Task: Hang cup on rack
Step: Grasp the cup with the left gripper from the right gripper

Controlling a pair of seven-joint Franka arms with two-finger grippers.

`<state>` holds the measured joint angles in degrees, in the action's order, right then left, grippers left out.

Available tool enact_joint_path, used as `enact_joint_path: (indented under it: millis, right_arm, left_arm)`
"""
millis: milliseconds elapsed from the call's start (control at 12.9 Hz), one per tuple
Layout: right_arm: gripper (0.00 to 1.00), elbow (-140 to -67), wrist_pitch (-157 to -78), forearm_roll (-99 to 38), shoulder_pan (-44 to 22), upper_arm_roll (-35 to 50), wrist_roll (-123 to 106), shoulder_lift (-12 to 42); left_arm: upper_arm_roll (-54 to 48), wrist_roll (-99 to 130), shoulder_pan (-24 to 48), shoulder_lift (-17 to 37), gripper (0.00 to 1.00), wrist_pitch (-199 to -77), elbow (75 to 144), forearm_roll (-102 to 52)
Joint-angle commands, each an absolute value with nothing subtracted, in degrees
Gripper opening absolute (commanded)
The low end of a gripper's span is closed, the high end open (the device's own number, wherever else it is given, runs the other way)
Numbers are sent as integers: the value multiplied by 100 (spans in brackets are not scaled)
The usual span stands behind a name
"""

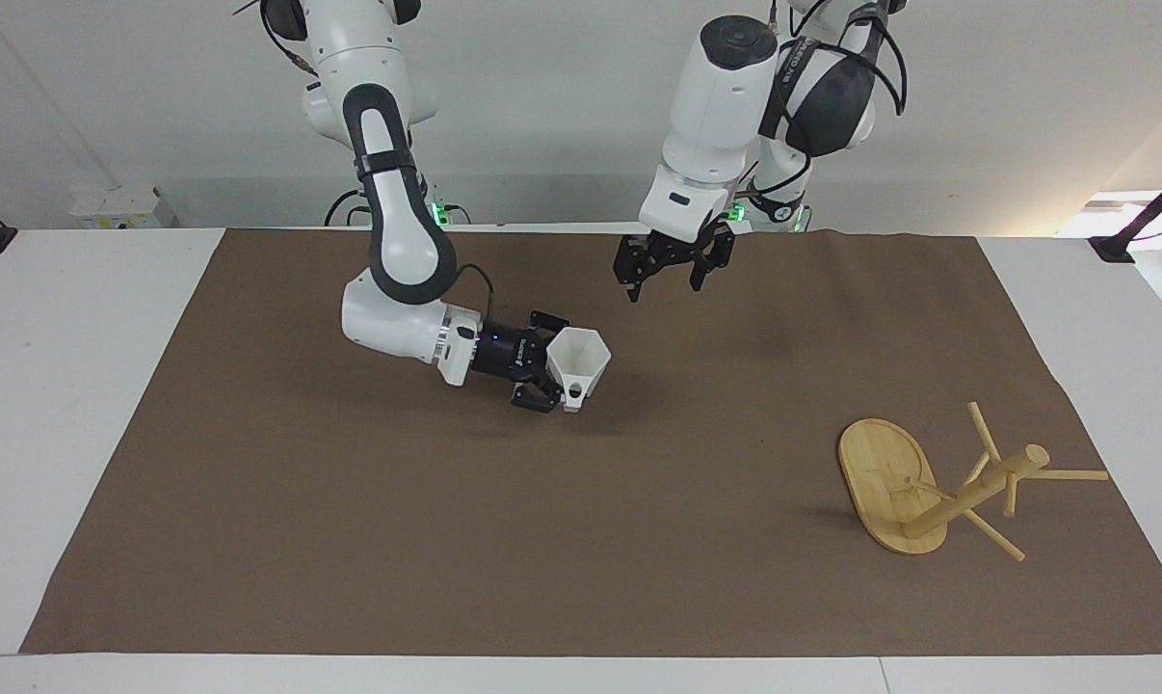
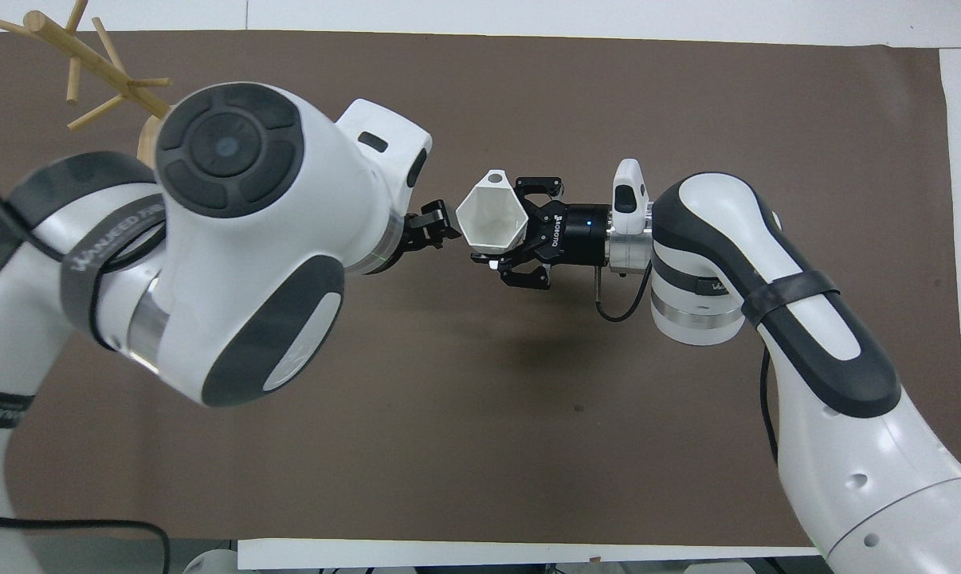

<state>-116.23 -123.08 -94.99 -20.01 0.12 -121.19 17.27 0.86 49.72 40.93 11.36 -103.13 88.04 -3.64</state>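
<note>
My left gripper grabs the cup by its bare opposite side (image 2: 462, 221) next, since my right gripper's fingers already crowd one side of the cup.
My right gripper (image 1: 552, 366) is shut on the white faceted cup (image 1: 579, 361) and holds it mouth up, just above the middle of the brown mat, handle pointing away from the robots. The cup also shows in the overhead view (image 2: 490, 218), with the right gripper (image 2: 516, 231) around its side. My left gripper (image 1: 673, 273) is open and empty, pointing down, over the mat beside the cup; its fingertips (image 2: 431, 231) show close to the cup from above. The bamboo rack (image 1: 966, 492) stands at the left arm's end of the mat, farther from the robots than the cup; its post and pegs (image 2: 90, 64) and a sliver of its base show from above.
The brown mat (image 1: 350, 540) covers most of the white table (image 1: 51, 386). In the overhead view the left arm's big body (image 2: 233, 239) hides the rack's base and part of the mat.
</note>
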Motion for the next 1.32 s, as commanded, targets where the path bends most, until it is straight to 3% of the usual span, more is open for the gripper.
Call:
enact_joint_path:
  millis: [0, 155, 388, 465, 543, 775, 1008, 1085, 1163, 1240]
  right_arm:
    - [30, -11672, -12576, -9712, -2136, -9, -12032, 1635]
    - [30, -11672, -12595, -9729, -2145, -9, -12032, 1635]
    - [30, -11672, -12595, -9729, -2145, 0, -12032, 1635]
    - [30, -11672, -12595, -9729, -2145, 0, -12032, 1635]
    - [30, -11672, -12603, -9729, -2145, 0, -12032, 1635]
    - [32, -11672, -12595, -9738, -2136, 0, -12032, 1635]
    - [47, -11663, -12586, -9764, -2127, -9, -12058, 1635]
    - [80, -11637, -12586, -9834, -2127, -9, -12059, 1635]
    - [100, -11628, -12542, -9844, -2092, -9, -12085, 1635]
    - [100, -11628, -12542, -9835, -2057, -17, -12085, 1609]
  left_arm:
    - [202, 5220, 4332, 1661, 98, -10405, 8306, -440]
    - [202, 5299, 4368, 1731, 95, -10634, 8376, -439]
    - [202, 5388, 4368, 2012, 64, -10879, 8489, -439]
    - [202, 5544, 4377, 2030, 27, -10924, 8560, -439]
    - [193, 5676, 4368, 2030, 0, -10994, 8587, -413]
    - [193, 5678, 4368, 2030, 0, -11399, 8683, -413]
    - [202, 5678, 4359, 2030, 0, -11592, 8736, -404]
    - [202, 5678, 4351, 2030, 0, -11636, 8736, -387]
    - [211, 5669, 4342, 2039, 0, -11689, 8745, -378]
    - [220, 5669, 4342, 2039, 0, -11785, 8736, -343]
